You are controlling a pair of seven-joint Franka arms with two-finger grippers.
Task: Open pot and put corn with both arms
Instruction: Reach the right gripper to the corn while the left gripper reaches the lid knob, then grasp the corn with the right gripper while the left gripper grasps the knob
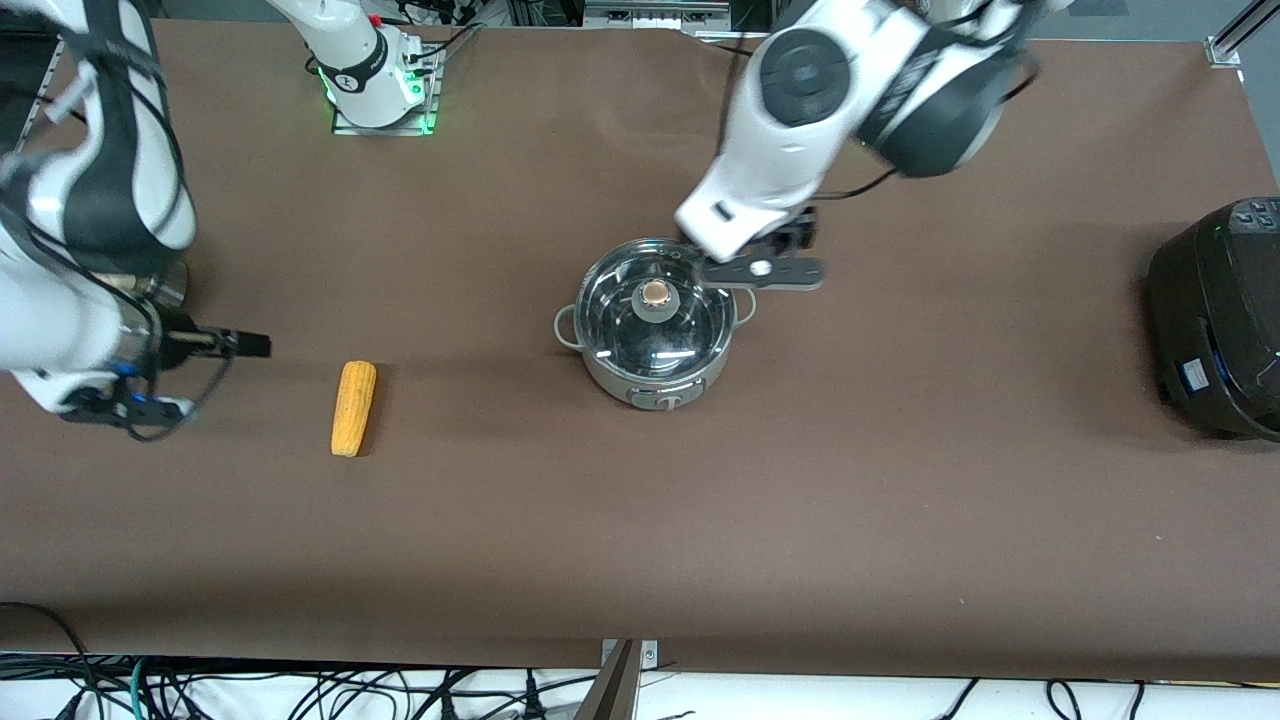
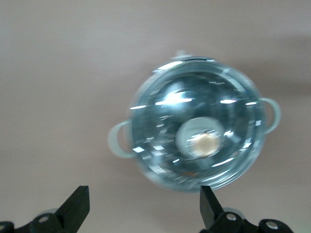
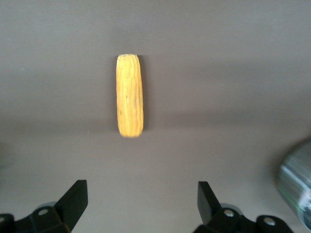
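Observation:
My left gripper has to grab the glass lid's knob point(image 1: 655, 293) next, to open the pot for the corn point(image 1: 354, 407).
The steel pot point(image 1: 655, 340) stands mid-table with its clear glass lid point(image 1: 690, 320) on and the lid knob point(image 1: 655, 294) on top. The yellow-orange corn point(image 1: 354, 407) lies on the table toward the right arm's end. My left gripper point(image 1: 792, 240) hangs over the pot's rim on the robots' side. In the left wrist view it point(image 2: 144, 206) is open and empty, with the pot point(image 2: 160, 141) and knob point(image 2: 204, 141) below. My right gripper point(image 1: 250, 345) is over the table beside the corn. In the right wrist view it point(image 3: 141, 204) is open, with the corn point(image 3: 129, 95) ahead.
A large black cooker point(image 1: 1220, 320) stands at the table's edge at the left arm's end. The right arm's base point(image 1: 375, 75) stands at the robots' edge. The brown table point(image 1: 700, 520) runs wide between the pot and the front camera. A second pot's edge point(image 3: 297, 191) shows in the right wrist view.

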